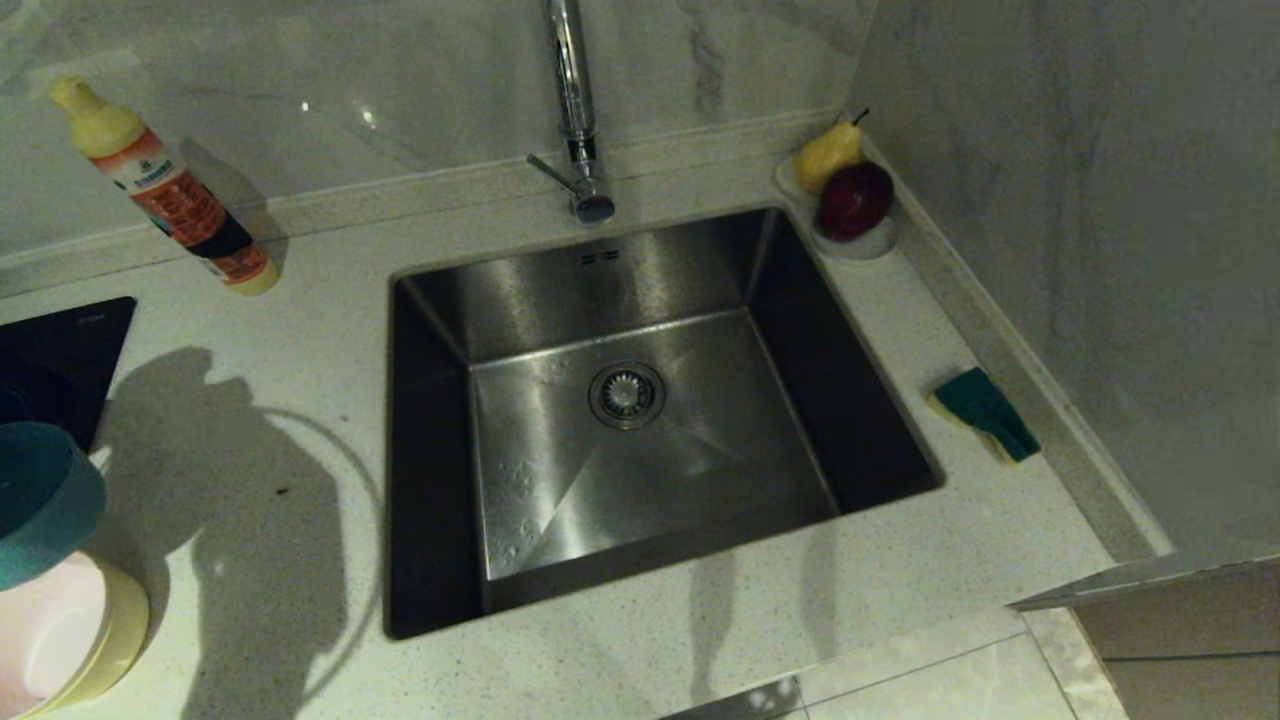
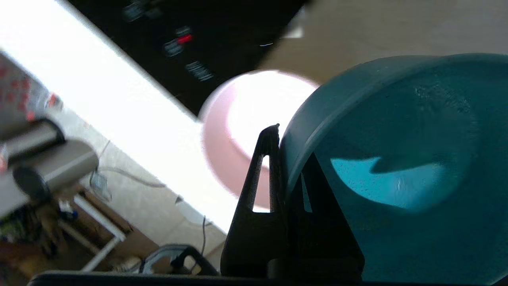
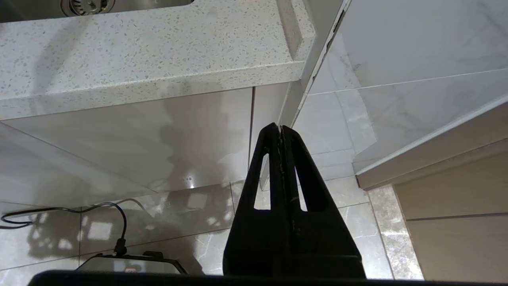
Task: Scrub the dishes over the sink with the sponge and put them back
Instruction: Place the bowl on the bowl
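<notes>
My left gripper should keep holding the light blue bowl and lower it about 8 cm until it sits inside the pink bowl, and only then let go. The light blue bowl still hangs with its lower side (image 1: 66, 546) above the pink bowl's opening (image 1: 60, 636).
My left gripper (image 2: 291, 141) is shut on the rim of the light blue bowl (image 2: 397, 167), one finger (image 2: 264, 167) outside the wall and the other inside. The head view shows that blue bowl (image 1: 40, 500) tilted at the far left edge, above the pink bowl (image 1: 50, 630), which sits nested in the yellow bowl (image 1: 125, 620) on the counter. The pink bowl (image 2: 222, 151) lies below the fingers. The green and yellow sponge (image 1: 985, 412) lies on the counter right of the sink (image 1: 560, 290). My right gripper (image 3: 281, 129) hangs shut and holds nothing, above and just beyond the counter's front edge.
A chrome tap (image 1: 575, 110) stands behind the sink. A detergent bottle (image 1: 165, 185) stands at the back left, with the black stove top (image 1: 60, 350) in front of it. A white dish with a pear and a red fruit (image 1: 850, 190) sits at the back right corner.
</notes>
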